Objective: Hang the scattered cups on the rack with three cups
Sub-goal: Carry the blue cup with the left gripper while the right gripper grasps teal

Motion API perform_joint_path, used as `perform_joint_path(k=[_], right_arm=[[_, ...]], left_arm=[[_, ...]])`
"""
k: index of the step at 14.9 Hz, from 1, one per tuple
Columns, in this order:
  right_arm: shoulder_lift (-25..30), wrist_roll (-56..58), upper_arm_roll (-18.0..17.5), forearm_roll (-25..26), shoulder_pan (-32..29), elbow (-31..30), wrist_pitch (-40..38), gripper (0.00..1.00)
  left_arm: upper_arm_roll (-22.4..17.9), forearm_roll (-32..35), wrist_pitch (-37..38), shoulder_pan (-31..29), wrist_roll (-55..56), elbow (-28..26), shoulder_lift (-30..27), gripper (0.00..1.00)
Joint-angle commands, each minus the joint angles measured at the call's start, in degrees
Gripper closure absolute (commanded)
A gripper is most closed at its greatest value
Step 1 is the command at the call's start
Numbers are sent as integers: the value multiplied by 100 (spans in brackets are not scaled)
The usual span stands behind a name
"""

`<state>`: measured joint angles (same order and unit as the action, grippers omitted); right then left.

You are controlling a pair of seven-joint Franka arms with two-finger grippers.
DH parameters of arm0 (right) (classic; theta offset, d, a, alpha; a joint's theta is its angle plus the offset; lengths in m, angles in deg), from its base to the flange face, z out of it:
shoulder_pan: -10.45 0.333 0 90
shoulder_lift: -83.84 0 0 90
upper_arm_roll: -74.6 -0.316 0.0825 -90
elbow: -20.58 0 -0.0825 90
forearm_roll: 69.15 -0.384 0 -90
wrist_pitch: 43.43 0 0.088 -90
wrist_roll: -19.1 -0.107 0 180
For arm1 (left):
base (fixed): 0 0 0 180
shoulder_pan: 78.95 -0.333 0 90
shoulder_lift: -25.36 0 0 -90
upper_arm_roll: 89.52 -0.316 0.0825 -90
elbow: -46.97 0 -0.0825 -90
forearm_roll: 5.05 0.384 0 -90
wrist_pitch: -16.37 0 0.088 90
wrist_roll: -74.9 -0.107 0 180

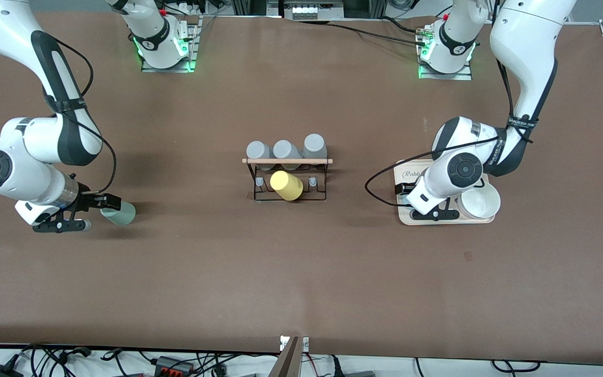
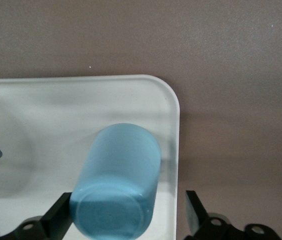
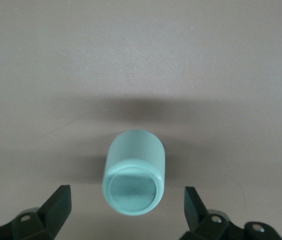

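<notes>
I need to hang the mint green cup on the rack (image 1: 287, 161). My right gripper next needs to grab its closed base end (image 1: 126, 214).
The pale mint green cup (image 1: 119, 213) stands upside down on the table toward the right arm's end. My right gripper (image 1: 95, 212) is open, well above the table, with the cup (image 3: 135, 172) beyond its fingers (image 3: 56, 207) and touching neither. The light blue cup (image 2: 118, 185) stands upside down on the cream tray (image 2: 131, 100). My left gripper (image 2: 128, 217) is open around it, one finger (image 2: 60, 216) close against it. In the front view the left gripper (image 1: 409, 201) hides this cup. The rack (image 1: 287, 161) holds three grey cups (image 1: 283, 150).
A yellow cup (image 1: 286, 185) sits on the rack's nearer pegs. A white bowl (image 1: 479, 203) stands on the cream tray (image 1: 440, 221) next to my left gripper. Cables and mounts run along the table's edges.
</notes>
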<state>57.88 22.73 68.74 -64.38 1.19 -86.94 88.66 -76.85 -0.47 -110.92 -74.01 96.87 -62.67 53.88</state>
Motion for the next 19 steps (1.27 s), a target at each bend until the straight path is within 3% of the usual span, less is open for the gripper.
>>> perform_joint_path(k=[1,2,3,4,7,8,10,12,14,17,19], right_arm=[[39,139,-65,51,-85,-401,509,0],[13,139,-65,51,-85,-454,632,0],[-31,139,-65,51,-85,-489,738,0],[-84,147,-65,59,-85,-498,791,0],[-128,191,-65,129,-85,-489,809,0],[-128,209,-65,199,-94,-489,809,5],[-137,209,-65,235,-103,-489,809,26],[-128,209,-65,244,-85,-481,801,43],[-128,209,-65,244,-85,-454,792,54],[12,200,-73,244,-24,-323,678,58],[74,165,-126,235,11,71,109,58]], left_arm=[[-1,131,-77,-54,71,-101,-93,65],[-1,131,-86,-54,88,-84,-101,84],[-1,131,-86,-54,62,-32,-110,96],[16,131,-77,-28,71,21,-136,100],[34,122,561,104,141,608,-312,100],[43,35,1008,217,150,1028,-304,100],[51,-289,2150,682,551,2266,-68,100],[51,-527,2663,1096,1525,2990,100,100],[60,-930,2691,1368,2134,3098,74,100],[51,-1240,2604,1887,2863,3308,162,99],[43,-1214,2289,2221,3198,3353,337,97]])
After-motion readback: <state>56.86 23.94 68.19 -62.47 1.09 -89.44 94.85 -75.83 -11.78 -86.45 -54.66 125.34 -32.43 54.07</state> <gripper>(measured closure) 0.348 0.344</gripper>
